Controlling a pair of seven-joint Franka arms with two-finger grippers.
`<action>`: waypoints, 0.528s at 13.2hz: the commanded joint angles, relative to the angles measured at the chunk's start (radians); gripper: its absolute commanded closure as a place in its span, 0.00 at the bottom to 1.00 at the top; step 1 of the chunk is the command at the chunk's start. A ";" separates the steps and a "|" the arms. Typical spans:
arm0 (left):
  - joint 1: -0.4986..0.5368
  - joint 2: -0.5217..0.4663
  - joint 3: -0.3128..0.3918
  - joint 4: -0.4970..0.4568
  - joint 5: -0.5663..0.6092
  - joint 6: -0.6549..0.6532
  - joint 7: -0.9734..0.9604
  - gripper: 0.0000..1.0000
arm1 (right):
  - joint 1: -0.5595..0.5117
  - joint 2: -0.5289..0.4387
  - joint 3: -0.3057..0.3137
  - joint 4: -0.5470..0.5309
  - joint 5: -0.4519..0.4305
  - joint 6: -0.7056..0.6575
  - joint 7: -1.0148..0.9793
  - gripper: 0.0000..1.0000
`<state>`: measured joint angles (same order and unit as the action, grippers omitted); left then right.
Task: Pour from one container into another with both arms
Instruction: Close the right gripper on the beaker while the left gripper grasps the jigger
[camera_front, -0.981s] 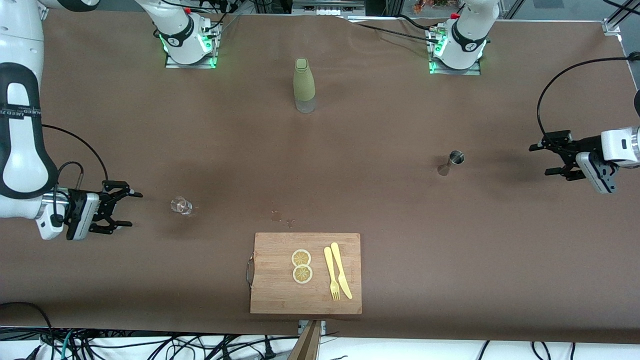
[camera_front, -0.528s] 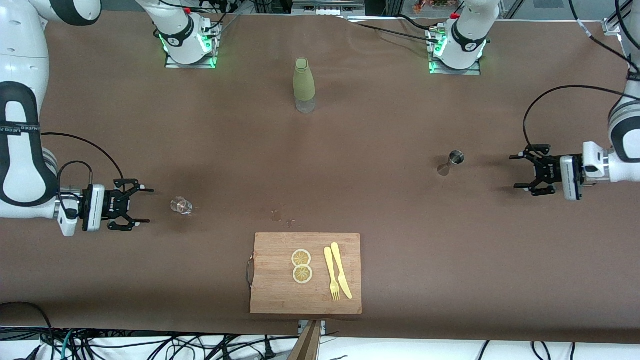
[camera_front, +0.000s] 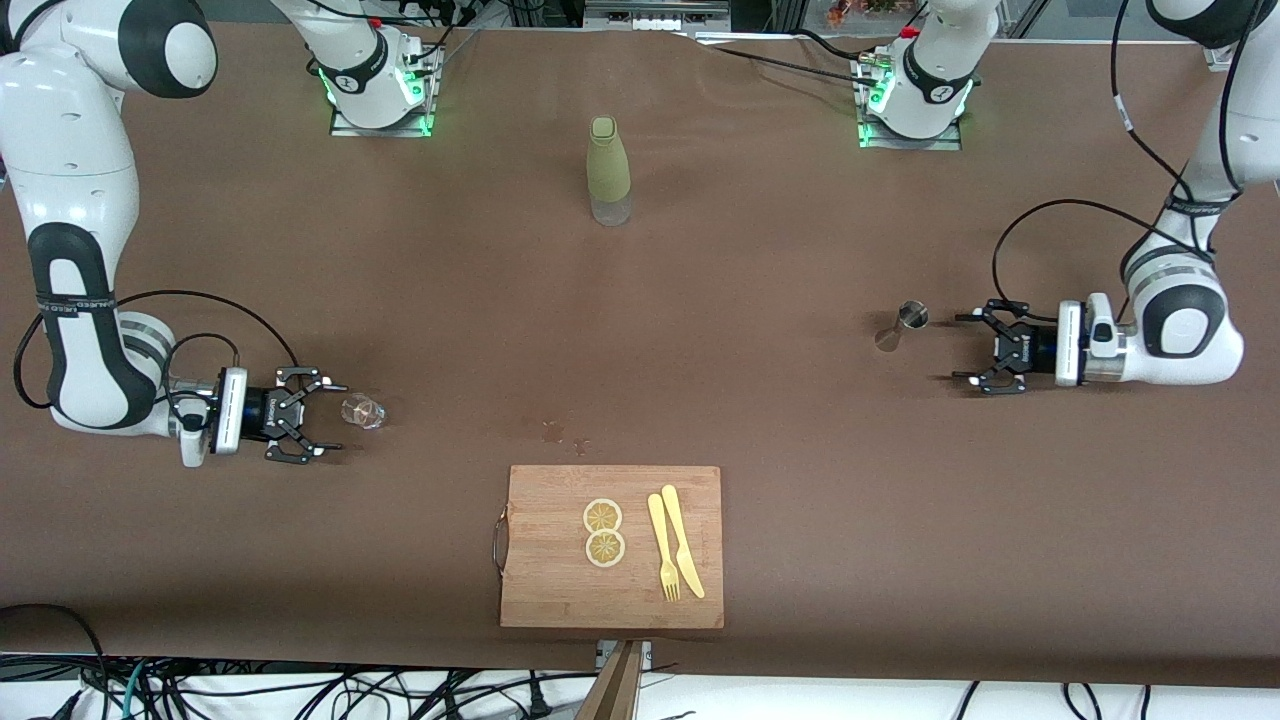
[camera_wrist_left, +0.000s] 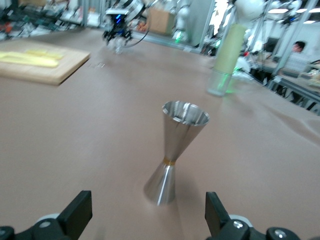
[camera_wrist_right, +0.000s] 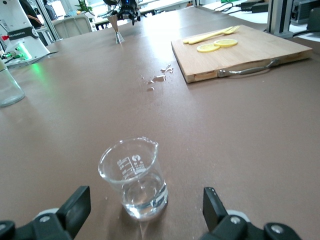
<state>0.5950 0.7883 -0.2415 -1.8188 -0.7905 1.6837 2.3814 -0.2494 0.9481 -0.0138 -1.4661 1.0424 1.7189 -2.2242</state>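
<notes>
The robot's left gripper should next grab the jigger by its narrow waist, so that the jigger's wide upper cup stays free to catch the poured liquid.
A small glass beaker with a little clear liquid stands toward the right arm's end of the table. My right gripper is low beside it, open, its fingers short of the glass. In the right wrist view the beaker stands just ahead of the open right gripper. A steel hourglass-shaped jigger stands toward the left arm's end. My left gripper is open beside it, apart from it. The left wrist view shows the jigger upright ahead of the open left gripper.
A green sleeved bottle stands between the two bases. A wooden cutting board near the front edge carries two lemon slices and a yellow fork and knife. A few drops lie on the brown cloth by the board.
Both arms have swung inward and lower. The right gripper has closed in on the beaker and the left gripper on the jigger. Neither container has moved.
</notes>
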 joint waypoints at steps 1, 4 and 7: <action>-0.053 0.066 0.004 0.029 -0.059 -0.041 0.119 0.00 | -0.013 0.014 0.012 0.007 0.037 -0.054 -0.037 0.00; -0.089 0.088 0.004 0.026 -0.072 -0.041 0.194 0.00 | -0.010 0.027 0.015 0.007 0.064 -0.087 -0.071 0.00; -0.107 0.088 0.004 0.030 -0.072 -0.041 0.237 0.00 | -0.011 0.044 0.015 0.007 0.064 -0.119 -0.107 0.00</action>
<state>0.4963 0.8668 -0.2461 -1.8124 -0.8404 1.6677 2.5521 -0.2482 0.9714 -0.0076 -1.4662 1.0852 1.6283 -2.2979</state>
